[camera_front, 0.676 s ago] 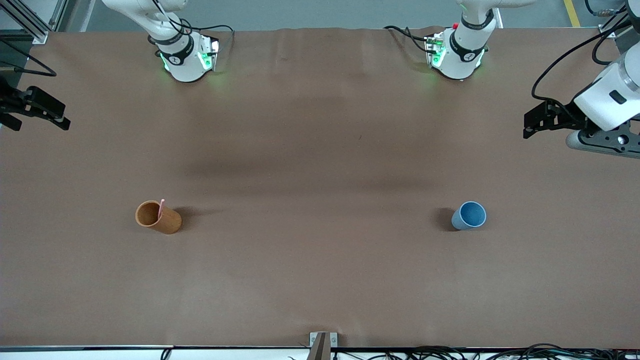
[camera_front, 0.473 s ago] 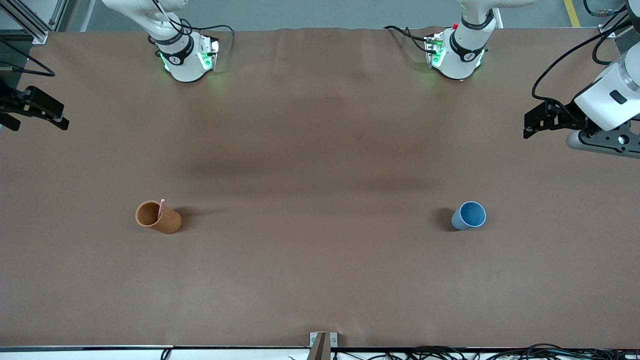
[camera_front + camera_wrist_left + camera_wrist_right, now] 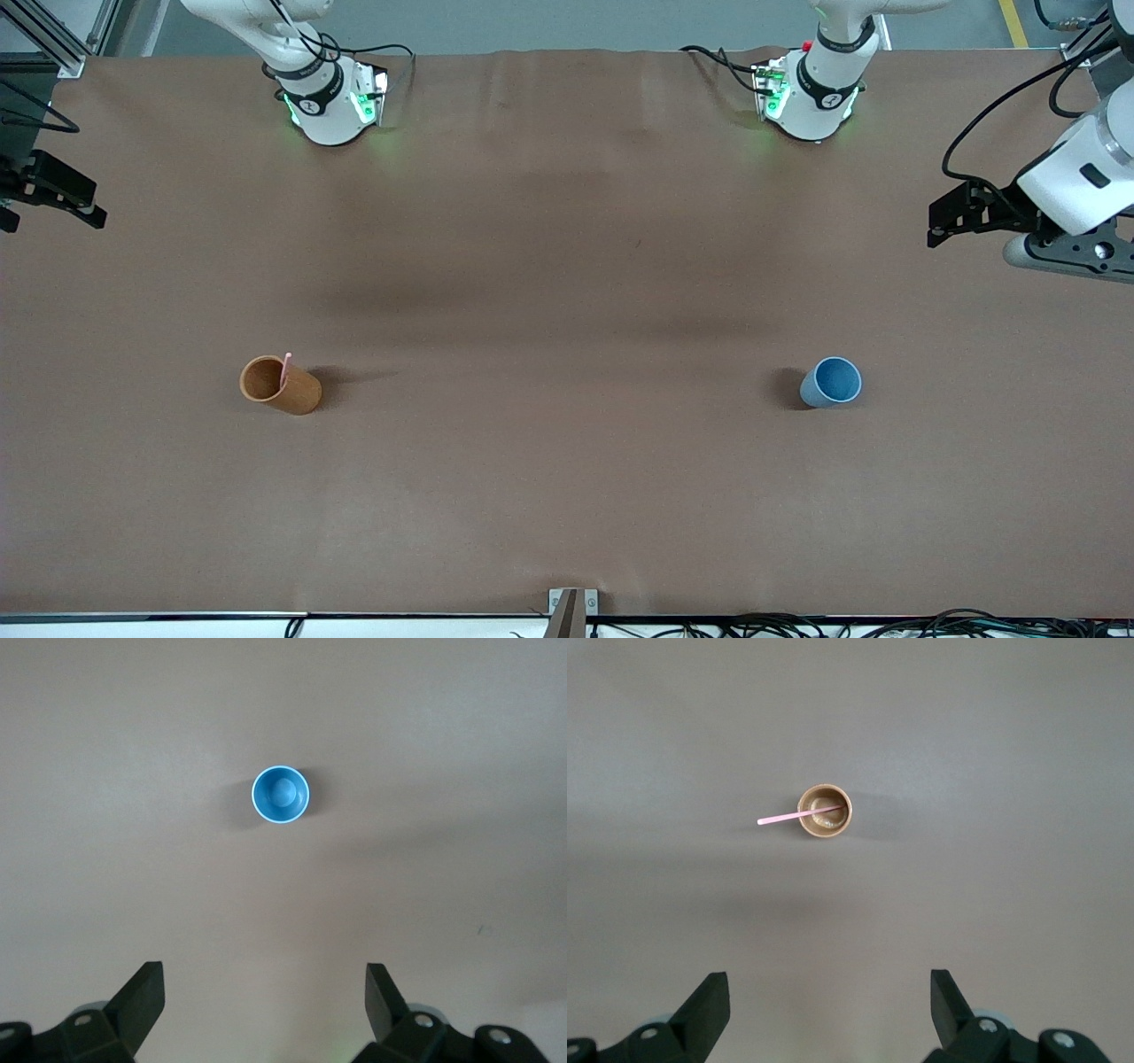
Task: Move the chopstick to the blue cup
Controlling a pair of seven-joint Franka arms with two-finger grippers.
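Next, my left gripper grabs the blue cup by its rim (image 3: 832,361), so the cup's opening stays free to receive the chopstick (image 3: 285,369).
The blue cup (image 3: 831,382) stands upright toward the left arm's end of the table and holds nothing; it also shows in the left wrist view (image 3: 281,795). A pale-pink chopstick (image 3: 285,369) leans in an orange-brown cup (image 3: 279,385) toward the right arm's end; the right wrist view shows the cup (image 3: 825,811) with the stick (image 3: 780,819) jutting past its rim. My left gripper (image 3: 952,221) hangs open and empty high over its end of the table (image 3: 264,997). My right gripper (image 3: 49,208) hangs open and empty high over its end (image 3: 830,1001).
A brown cloth (image 3: 567,266) covers the table. The two arm bases (image 3: 330,102) (image 3: 811,93) stand along the edge farthest from the front camera. Cables (image 3: 797,625) and a small bracket (image 3: 571,607) lie at the nearest edge.
My right gripper has drifted a little outward toward the table's edge at its own end. The left gripper, the cups and the chopstick have hardly moved.
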